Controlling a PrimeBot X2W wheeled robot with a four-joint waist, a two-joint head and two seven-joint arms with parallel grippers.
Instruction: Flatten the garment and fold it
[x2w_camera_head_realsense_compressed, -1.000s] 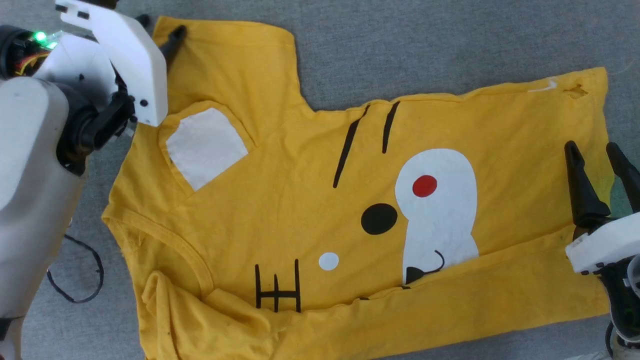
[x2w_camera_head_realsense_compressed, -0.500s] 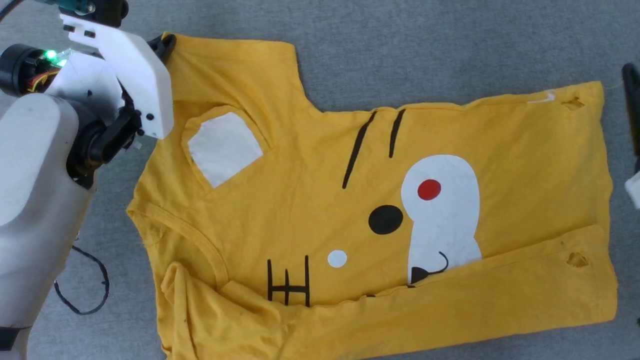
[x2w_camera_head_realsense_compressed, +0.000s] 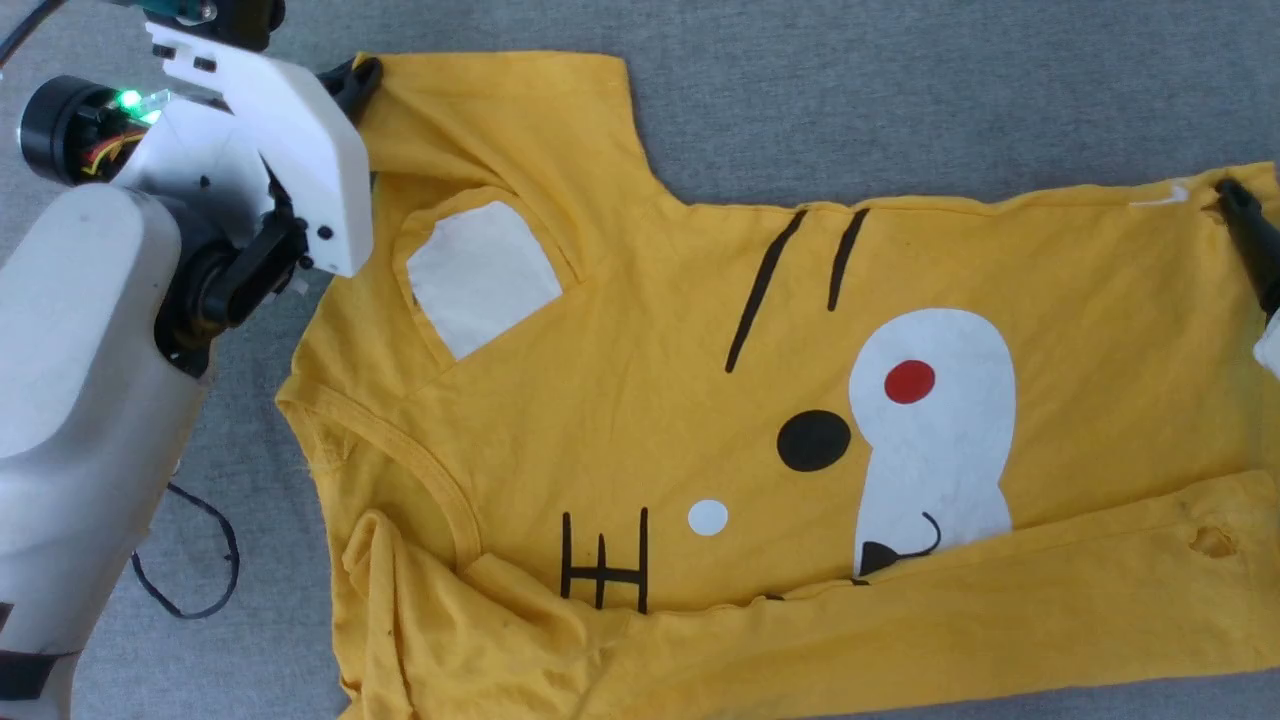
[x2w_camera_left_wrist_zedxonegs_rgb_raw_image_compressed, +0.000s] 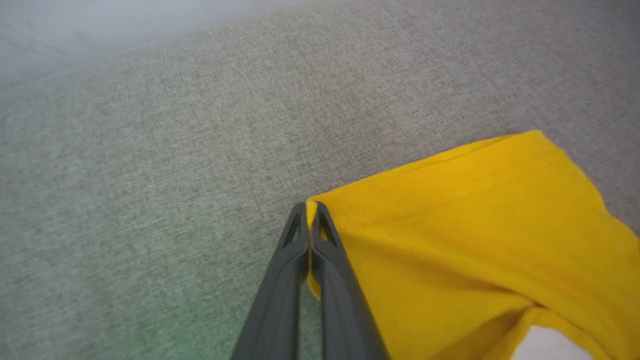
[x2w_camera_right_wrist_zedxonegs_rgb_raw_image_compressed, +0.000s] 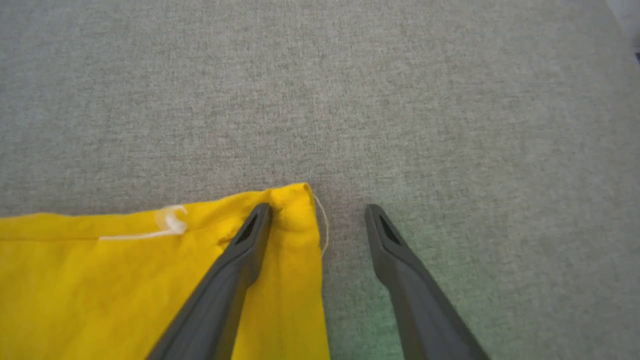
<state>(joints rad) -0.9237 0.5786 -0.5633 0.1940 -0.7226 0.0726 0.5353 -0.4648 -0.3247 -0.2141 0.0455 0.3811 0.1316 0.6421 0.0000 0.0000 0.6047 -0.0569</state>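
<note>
My right gripper grabs the yellow T-shirt by its hem corner (x2w_camera_head_realsense_compressed: 1257, 178) (x2w_camera_right_wrist_zedxonegs_rgb_raw_image_compressed: 295, 201) next, to flatten and fold it neatly.
The garment (x2w_camera_head_realsense_compressed: 650, 400), a bright yellow T-shirt with a tiger face print, lies spread face up on the grey surface, its near long edge folded over onto the front. My left gripper (x2w_camera_head_realsense_compressed: 360, 75) is at the far left sleeve. In the left wrist view that left gripper (x2w_camera_left_wrist_zedxonegs_rgb_raw_image_compressed: 311, 212) is shut on the sleeve's corner, with the garment (x2w_camera_left_wrist_zedxonegs_rgb_raw_image_compressed: 450, 240) running off to the right. My right gripper (x2w_camera_right_wrist_zedxonegs_rgb_raw_image_compressed: 317, 212) stands open over the far hem corner. One of its fingers (x2w_camera_right_wrist_zedxonegs_rgb_raw_image_compressed: 250, 235) rests on the garment (x2w_camera_right_wrist_zedxonegs_rgb_raw_image_compressed: 125, 280) and the other is over bare surface. In the head view the right gripper's finger (x2w_camera_head_realsense_compressed: 1245, 225) shows at the right edge.
The grey woven surface (x2w_camera_head_realsense_compressed: 900, 90) stretches beyond the shirt on the far side. A thin black cable (x2w_camera_head_realsense_compressed: 190, 580) loops beside my left forearm (x2w_camera_head_realsense_compressed: 70, 400). A small hole (x2w_camera_head_realsense_compressed: 1210, 542) marks the folded near edge at the right.
My left gripper has shut on the sleeve corner. My right gripper has gone from the middle of the hem to its far corner. The head camera has shifted, sliding the picture rightward.
</note>
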